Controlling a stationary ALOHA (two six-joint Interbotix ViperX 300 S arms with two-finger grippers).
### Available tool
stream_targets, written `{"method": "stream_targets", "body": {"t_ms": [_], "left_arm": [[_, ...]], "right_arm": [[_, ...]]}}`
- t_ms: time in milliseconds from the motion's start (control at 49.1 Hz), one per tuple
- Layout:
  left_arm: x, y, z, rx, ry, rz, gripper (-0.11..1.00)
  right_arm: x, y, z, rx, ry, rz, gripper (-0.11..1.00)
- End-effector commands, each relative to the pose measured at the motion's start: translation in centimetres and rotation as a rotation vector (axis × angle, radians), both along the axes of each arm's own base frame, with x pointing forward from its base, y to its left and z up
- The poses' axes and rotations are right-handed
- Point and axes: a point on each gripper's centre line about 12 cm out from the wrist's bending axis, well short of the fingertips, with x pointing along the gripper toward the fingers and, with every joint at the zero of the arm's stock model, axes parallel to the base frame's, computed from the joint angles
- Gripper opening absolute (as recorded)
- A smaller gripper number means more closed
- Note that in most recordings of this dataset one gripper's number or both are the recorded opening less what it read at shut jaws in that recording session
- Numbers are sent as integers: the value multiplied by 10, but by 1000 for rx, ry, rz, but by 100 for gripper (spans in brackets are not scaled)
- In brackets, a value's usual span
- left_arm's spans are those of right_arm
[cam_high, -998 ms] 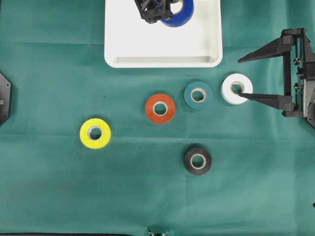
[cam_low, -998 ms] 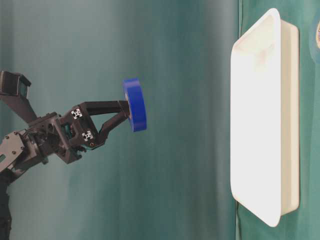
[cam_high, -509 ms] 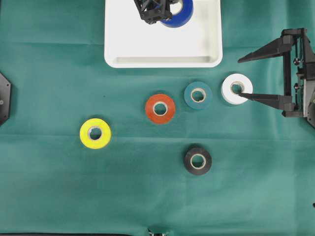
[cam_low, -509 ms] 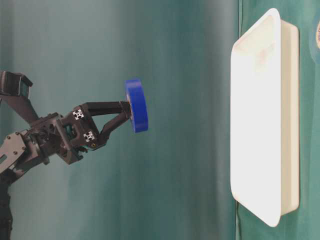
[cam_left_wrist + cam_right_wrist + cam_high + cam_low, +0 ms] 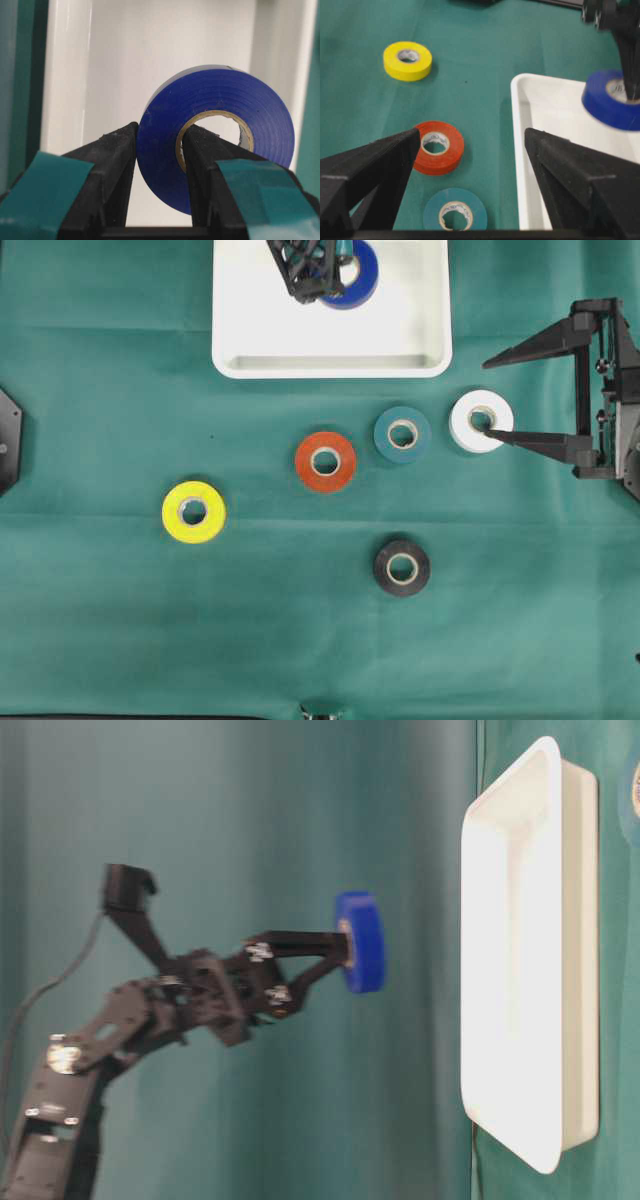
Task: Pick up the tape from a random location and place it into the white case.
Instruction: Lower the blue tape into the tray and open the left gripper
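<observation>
My left gripper needs to lower the blue tape roll farther in before it opens. The roll is hanging above the bottom of the white case, so it is too early to open.
My left gripper is shut on a blue tape roll, one finger through its core and one on its outer face. It holds the roll flat above the white case, clear of the floor in the table-level view. The case is a wide shallow white tray at the back middle. My right gripper is open and empty at the right. One fingertip lies over a white tape roll.
Loose rolls lie on the green cloth in front of the case: teal, orange-red, yellow and black. The teal roll and orange-red roll show between my right fingers.
My left gripper has lowered the blue tape roll markedly closer to the white case. The right arm and the loose rolls have not moved.
</observation>
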Motion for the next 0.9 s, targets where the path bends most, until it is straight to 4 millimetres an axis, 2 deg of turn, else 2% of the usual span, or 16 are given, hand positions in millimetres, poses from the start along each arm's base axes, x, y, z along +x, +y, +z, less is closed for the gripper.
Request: {"method": "stream_targets", "body": {"t_ms": [0, 326, 754, 876], "left_arm": [[-3, 9, 5, 22, -42, 18, 24], [-17, 34, -43, 8, -10, 77, 24], [-18, 45, -78, -2, 6, 98, 24], [-17, 45, -80, -3, 4, 99, 24]], "right_arm": [[4, 0, 12, -1, -31, -1, 92], [5, 0, 10, -1, -28, -1, 92], [6, 0, 9, -1, -23, -1, 92], [6, 0, 9, -1, -23, 0, 92]]}}
